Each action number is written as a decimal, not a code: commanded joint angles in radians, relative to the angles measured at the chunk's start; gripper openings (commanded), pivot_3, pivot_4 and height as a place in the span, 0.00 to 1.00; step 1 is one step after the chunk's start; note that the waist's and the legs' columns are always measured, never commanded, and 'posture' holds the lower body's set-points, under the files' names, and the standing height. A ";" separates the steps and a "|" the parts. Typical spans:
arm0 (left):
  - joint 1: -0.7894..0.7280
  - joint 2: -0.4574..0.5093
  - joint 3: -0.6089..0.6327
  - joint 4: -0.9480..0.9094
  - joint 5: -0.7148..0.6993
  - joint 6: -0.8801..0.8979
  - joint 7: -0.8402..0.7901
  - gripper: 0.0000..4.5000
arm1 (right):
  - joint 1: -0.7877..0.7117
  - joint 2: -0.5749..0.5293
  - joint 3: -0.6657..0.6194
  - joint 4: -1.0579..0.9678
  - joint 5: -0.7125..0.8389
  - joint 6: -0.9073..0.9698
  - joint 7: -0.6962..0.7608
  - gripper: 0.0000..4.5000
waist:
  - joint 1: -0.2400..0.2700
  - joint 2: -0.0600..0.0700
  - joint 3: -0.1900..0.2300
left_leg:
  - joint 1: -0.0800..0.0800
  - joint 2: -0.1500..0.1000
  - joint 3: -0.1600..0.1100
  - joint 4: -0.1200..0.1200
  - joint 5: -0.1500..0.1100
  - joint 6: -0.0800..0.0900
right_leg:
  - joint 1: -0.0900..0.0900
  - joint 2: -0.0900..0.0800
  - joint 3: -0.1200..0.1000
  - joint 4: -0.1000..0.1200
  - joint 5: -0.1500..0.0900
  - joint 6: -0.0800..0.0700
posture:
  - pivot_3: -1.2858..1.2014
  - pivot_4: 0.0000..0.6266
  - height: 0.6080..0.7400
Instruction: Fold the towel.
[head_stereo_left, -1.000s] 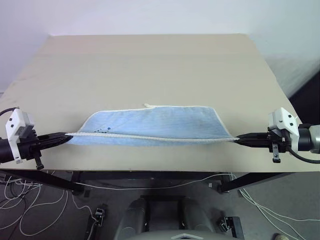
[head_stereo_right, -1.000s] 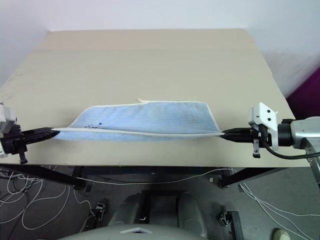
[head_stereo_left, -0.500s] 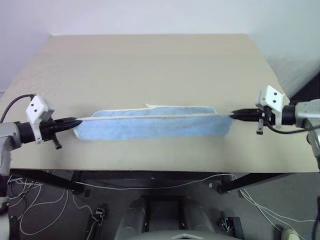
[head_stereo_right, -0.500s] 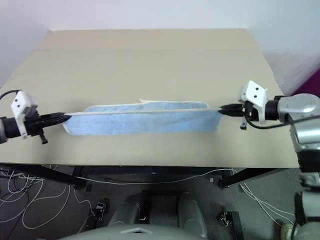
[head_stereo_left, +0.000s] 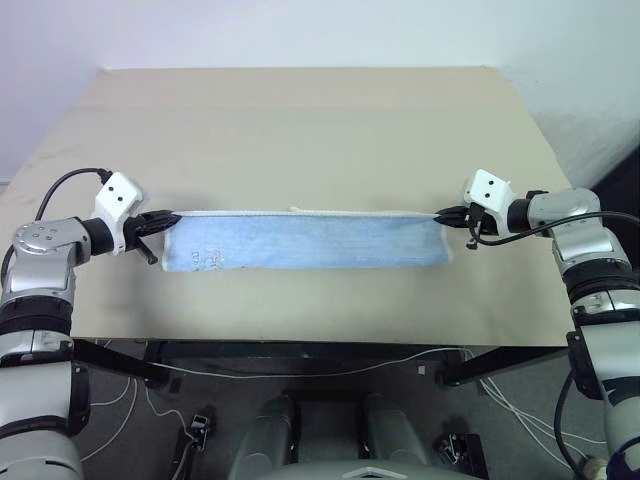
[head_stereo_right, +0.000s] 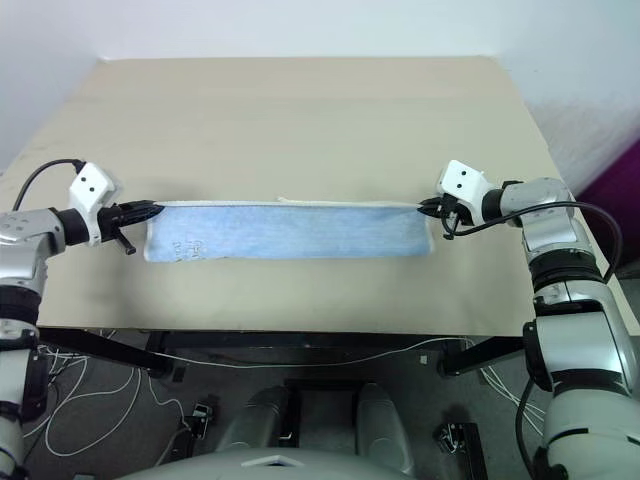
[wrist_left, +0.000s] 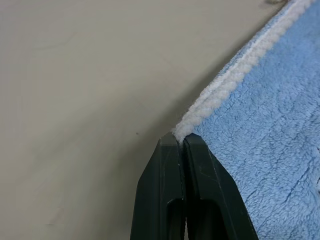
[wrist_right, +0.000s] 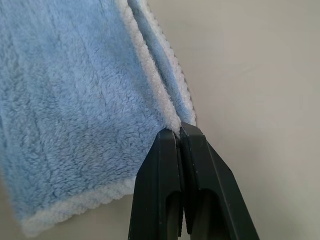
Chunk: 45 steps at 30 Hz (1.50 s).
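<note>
My right gripper releases the towel now, since the held top edge (wrist_right: 149, 65) at my fingertips lies along the lower layer's white edge (wrist_right: 175, 65).
The light-blue towel (head_stereo_left: 305, 241) lies doubled over into a long narrow strip across the beige table (head_stereo_left: 300, 120), its whitish edging along the far side. A small white tag (head_stereo_left: 297, 209) pokes out at the middle of that far edge. My left gripper (head_stereo_left: 170, 218) is shut on the towel's far left corner; the left wrist view shows the white edging (wrist_left: 220, 97) pinched at my fingertips (wrist_left: 181, 142). My right gripper (head_stereo_left: 441, 214) is shut on the far right corner, where the right wrist view shows two layered edges (wrist_right: 155, 75) meeting the black fingers (wrist_right: 170, 165).
The table's front edge (head_stereo_left: 300, 338) runs just below the towel, with cables (head_stereo_left: 60, 400) on the floor beneath it. Bare tabletop stretches behind the towel toward the white wall.
Both grippers carried the towel's near edge away from the table's front and over onto the far edge. The towel went from an open curved sheet to a flat folded strip.
</note>
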 joint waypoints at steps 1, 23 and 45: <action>-0.035 0.000 0.007 0.040 0.011 -0.022 0.007 0.00 | -0.036 0.001 -0.014 0.034 -0.013 -0.030 -0.012 0.01 | -0.001 0.000 0.000 | 0.000 0.000 0.000 0.000 0.000 0.000 | 0.000 0.000 0.000 0.000 0.000 0.000 | 0.52 0.24 1.00; 0.039 0.021 0.191 -0.040 -0.126 0.031 0.122 1.00 | 0.161 -0.071 -0.270 -0.355 0.207 0.194 -0.164 0.99 | 0.004 0.000 0.000 | -0.002 0.000 -0.001 0.000 0.000 0.000 | -0.001 0.000 0.000 0.000 0.000 0.000 | 0.52 0.24 1.00; 0.395 -0.023 0.162 -0.677 -0.365 0.334 -0.105 1.00 | 0.691 0.349 -0.894 -1.172 1.343 1.647 -1.005 0.99 | 0.007 -0.001 -0.002 | 0.001 0.001 -0.002 -0.001 0.000 0.000 | 0.002 -0.003 0.001 -0.001 0.000 0.000 | 0.52 0.24 1.00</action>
